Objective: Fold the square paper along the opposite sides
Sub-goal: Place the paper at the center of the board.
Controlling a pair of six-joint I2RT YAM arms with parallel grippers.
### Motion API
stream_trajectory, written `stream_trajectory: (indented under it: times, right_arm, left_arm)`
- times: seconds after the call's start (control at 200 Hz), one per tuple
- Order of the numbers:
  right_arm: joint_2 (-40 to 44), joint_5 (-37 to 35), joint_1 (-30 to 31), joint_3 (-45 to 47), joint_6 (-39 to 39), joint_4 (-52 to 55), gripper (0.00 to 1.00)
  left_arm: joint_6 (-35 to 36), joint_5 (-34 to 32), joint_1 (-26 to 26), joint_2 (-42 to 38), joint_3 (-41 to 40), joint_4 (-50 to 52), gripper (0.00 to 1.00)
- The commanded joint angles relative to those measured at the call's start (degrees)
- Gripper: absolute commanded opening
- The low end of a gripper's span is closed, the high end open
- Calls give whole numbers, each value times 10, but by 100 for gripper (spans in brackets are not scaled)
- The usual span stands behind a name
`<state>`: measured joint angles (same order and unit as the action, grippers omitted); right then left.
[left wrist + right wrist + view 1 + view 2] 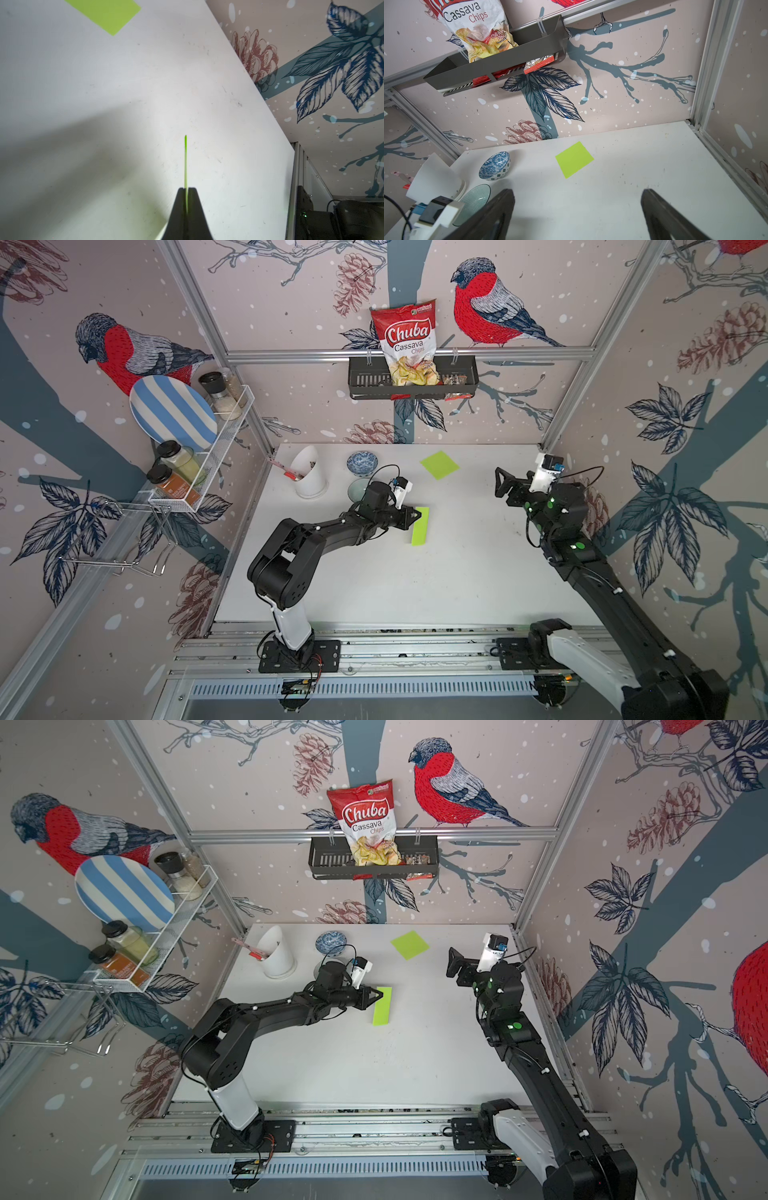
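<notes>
My right gripper will press its closed fingertips onto the flat lime-green paper next and slide it, to bring it from the back of the table toward the middle.
A lime-green paper (420,527) (382,1007) shows as a narrow strip near the table's middle. My left gripper (418,514) (380,994) is shut on its edge. In the left wrist view the sheet (185,162) stands edge-on, sticking out from the closed left gripper (187,189). A second lime-green square paper (439,464) (409,944) (108,12) (574,159) lies flat near the back of the table. Raised at the right back, my right gripper (500,485) (453,966) (578,192) is open and holds nothing.
At the back left stand a white tilted container (309,472), a blue patterned bowl (362,462) (495,166) and a pale green dish (357,490) (475,199). A wire rack (216,448) hangs on the left wall. A dark basket (411,379) with a chips bag hangs on the back wall.
</notes>
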<state>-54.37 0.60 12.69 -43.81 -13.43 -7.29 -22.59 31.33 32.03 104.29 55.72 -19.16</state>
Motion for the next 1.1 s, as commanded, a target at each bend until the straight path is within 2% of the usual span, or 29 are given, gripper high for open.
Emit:
stream_trajectory:
  times: [0.0,0.275,0.46,0.65,0.71,0.84,1.095]
  right_arm:
    - [-7,27,-5,-7,-7,3,100]
    - [-26,51,-10,-12,-6,7,100]
    - [-30,62,-10,-12,-6,8,100]
    - [-32,66,-11,-13,-2,13,100]
    - [-33,68,-11,-13,-2,14,100]
    - [-36,71,-11,-13,-2,15,100]
    - [-60,74,-10,-29,-3,40,100]
  left_arm:
    - [-11,-8,0,26,6,-13,0]
    - [11,-64,-1,50,11,46,0]
    - [22,-92,0,70,46,93,0]
    - [26,-114,0,80,52,116,41]
    - [28,-129,0,78,53,126,48]
    - [36,-158,0,73,60,153,57]
    - [41,-203,0,50,59,177,61]
